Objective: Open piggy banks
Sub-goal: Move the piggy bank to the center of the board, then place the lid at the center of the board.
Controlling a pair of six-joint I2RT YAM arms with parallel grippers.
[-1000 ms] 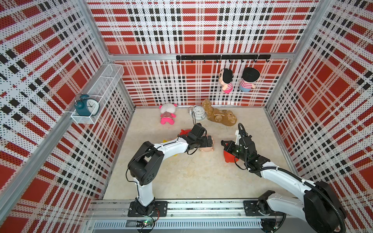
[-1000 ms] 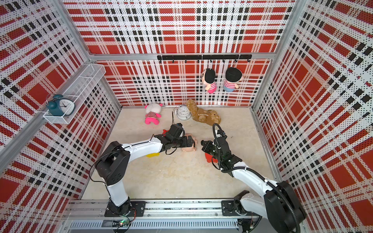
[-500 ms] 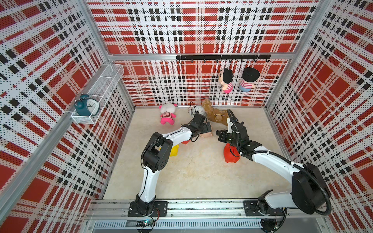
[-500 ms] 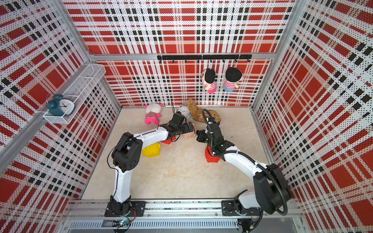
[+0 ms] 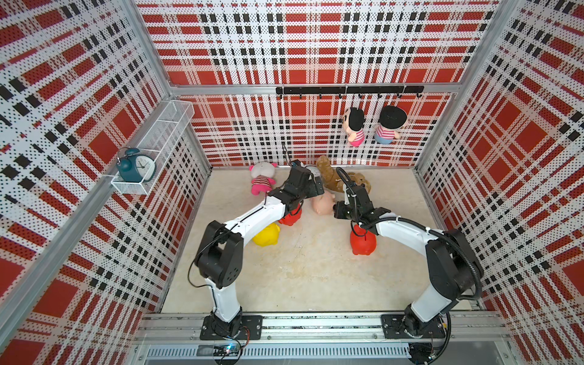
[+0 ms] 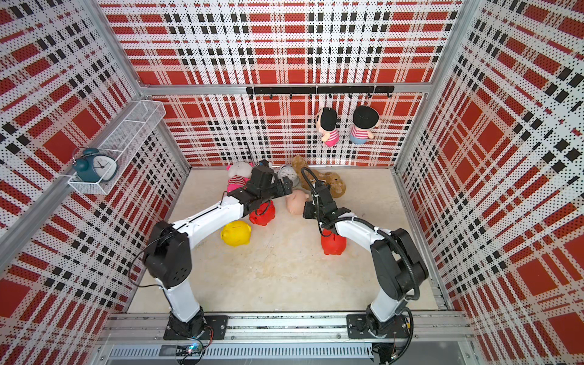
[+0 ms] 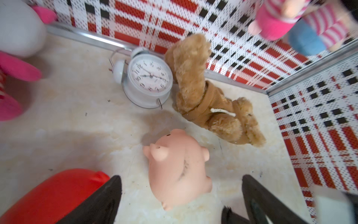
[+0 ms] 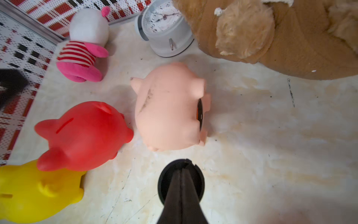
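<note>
The robot's right gripper needs to keep holding the black plug and should move it about 10 cm down and about 7 cm outward before letting go, as its fingers hold the plug high in front of the pink piggy bank.
A pale pink piggy bank (image 5: 324, 203) (image 6: 297, 202) lies on its side near the back, its belly opening (image 8: 199, 110) showing dark. My left gripper (image 7: 181, 178) (image 5: 313, 186) hovers open over it, with the fingers (image 7: 114, 186) apart on either side and not touching. My right gripper (image 8: 182, 170) (image 5: 338, 211) is shut on a round black plug (image 8: 168, 174), just in front of the pink pig (image 8: 168, 108). A red pig (image 5: 292, 216) (image 8: 83, 133) and a yellow pig (image 5: 267, 235) (image 8: 34, 194) stand under the left arm. Another red pig (image 5: 363, 241) stands under the right arm.
A white alarm clock (image 7: 149, 79), a brown plush dog (image 7: 209, 104) and a pink-and-white striped plush (image 8: 83, 50) crowd the back wall behind the pink pig. Two dolls (image 5: 355, 131) hang from the hook rail. A teal clock (image 5: 136, 164) sits in the wall basket.
Both grippers have moved toward the back wall over the last second. The pink pig now lies farther back, near the clock and the dog. The right gripper stays shut.
</note>
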